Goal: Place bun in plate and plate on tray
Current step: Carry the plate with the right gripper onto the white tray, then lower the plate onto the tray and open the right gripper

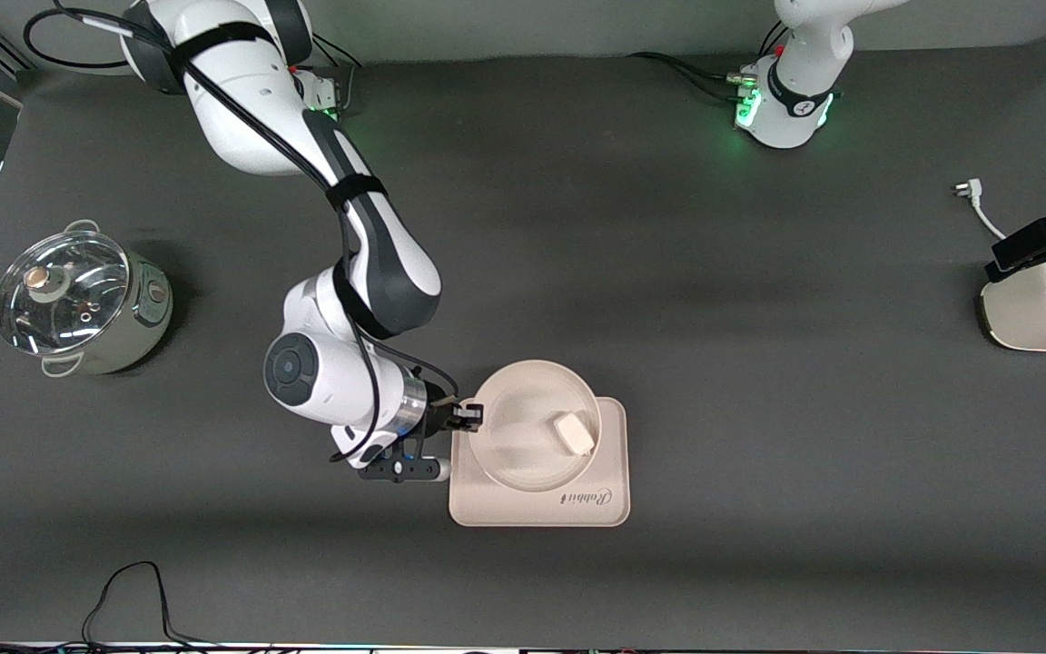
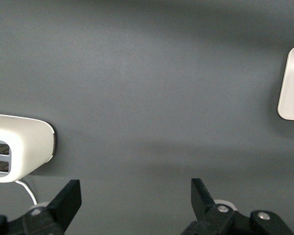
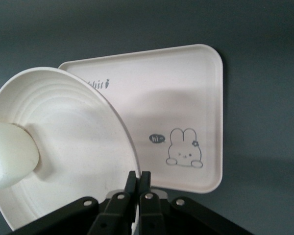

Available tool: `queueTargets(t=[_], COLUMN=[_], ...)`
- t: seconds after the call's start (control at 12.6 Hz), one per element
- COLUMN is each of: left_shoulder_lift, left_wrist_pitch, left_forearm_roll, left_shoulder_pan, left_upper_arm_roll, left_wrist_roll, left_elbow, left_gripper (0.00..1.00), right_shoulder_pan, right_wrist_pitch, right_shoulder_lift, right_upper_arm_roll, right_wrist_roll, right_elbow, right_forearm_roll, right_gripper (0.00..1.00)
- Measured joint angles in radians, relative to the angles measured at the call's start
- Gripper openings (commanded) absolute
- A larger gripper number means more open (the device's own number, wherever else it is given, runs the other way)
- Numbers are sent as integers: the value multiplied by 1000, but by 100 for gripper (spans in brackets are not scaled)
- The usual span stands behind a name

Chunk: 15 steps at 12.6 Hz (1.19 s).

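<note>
The plate is hovering above the tray. I need to lower the plate about 12 cm onto the tray with my right gripper before I let go of it.
The round cream plate [image 1: 514, 427] is over the rectangular tray [image 1: 487, 504] and overhangs the tray's edge toward the robots. It does not rest on the tray but is held above it. The white bun [image 1: 574, 433] lies in the plate. My right gripper [image 1: 468, 416] is shut on the plate's rim at the side toward the right arm's end. In the right wrist view my right gripper [image 3: 138, 178] pinches the plate [image 3: 78, 147], which holds the bun [image 3: 10, 154], above the rabbit tray [image 3: 186, 98]. My left gripper [image 2: 135, 186] is open and empty over bare table; it waits.
A pot with a glass lid [image 1: 78, 304] stands toward the right arm's end. A white toaster [image 1: 1045, 309] with a cord and plug [image 1: 966, 191] is at the left arm's end. The left wrist view shows the toaster [image 2: 19, 149] and a tray corner [image 2: 293, 83].
</note>
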<state>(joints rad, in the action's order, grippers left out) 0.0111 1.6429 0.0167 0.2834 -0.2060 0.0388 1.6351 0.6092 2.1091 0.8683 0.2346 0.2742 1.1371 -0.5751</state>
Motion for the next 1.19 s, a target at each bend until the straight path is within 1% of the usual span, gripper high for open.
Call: queueTargets(t=[0.16, 0.32, 0.55, 0.63, 0.71, 0.79, 0.87, 1.19], left_shoulder_lift=[0, 0, -1, -2, -2, -3, -4, -6], left_wrist_pitch=[0, 0, 0, 2, 5, 7, 7, 7], left_forearm_roll=[0, 0, 0, 0, 0, 0, 0, 0], left_shoulder_pan=[0, 0, 0, 1, 1, 1, 1, 1], left_upper_arm_roll=[0, 0, 0, 0, 0, 0, 0, 0], left_wrist_roll=[0, 0, 0, 0, 0, 0, 0, 0], left_elbow=[0, 0, 0, 0, 0, 0, 0, 0], left_gripper=[100, 100, 100, 100, 100, 100, 100, 100], right_shoulder_pan=[1, 1, 1, 3, 4, 6, 6, 4], right_wrist_pitch=[60, 120, 174, 184, 192, 194, 196, 202], right_shoulder_lift=[58, 113, 164, 174, 181, 186, 187, 183], right_upper_arm_roll=[-5, -6, -9, -9, -10, -10, -11, -11], right_wrist_roll=[0, 0, 0, 0, 0, 0, 0, 0], right_elbow=[-2, -3, -8, -11, -13, -13, -13, -38], right_forearm_roll=[-11, -44, -55, -55, -55, -55, -56, -57], right_gripper=[1, 1, 1, 3, 17, 73, 100, 100])
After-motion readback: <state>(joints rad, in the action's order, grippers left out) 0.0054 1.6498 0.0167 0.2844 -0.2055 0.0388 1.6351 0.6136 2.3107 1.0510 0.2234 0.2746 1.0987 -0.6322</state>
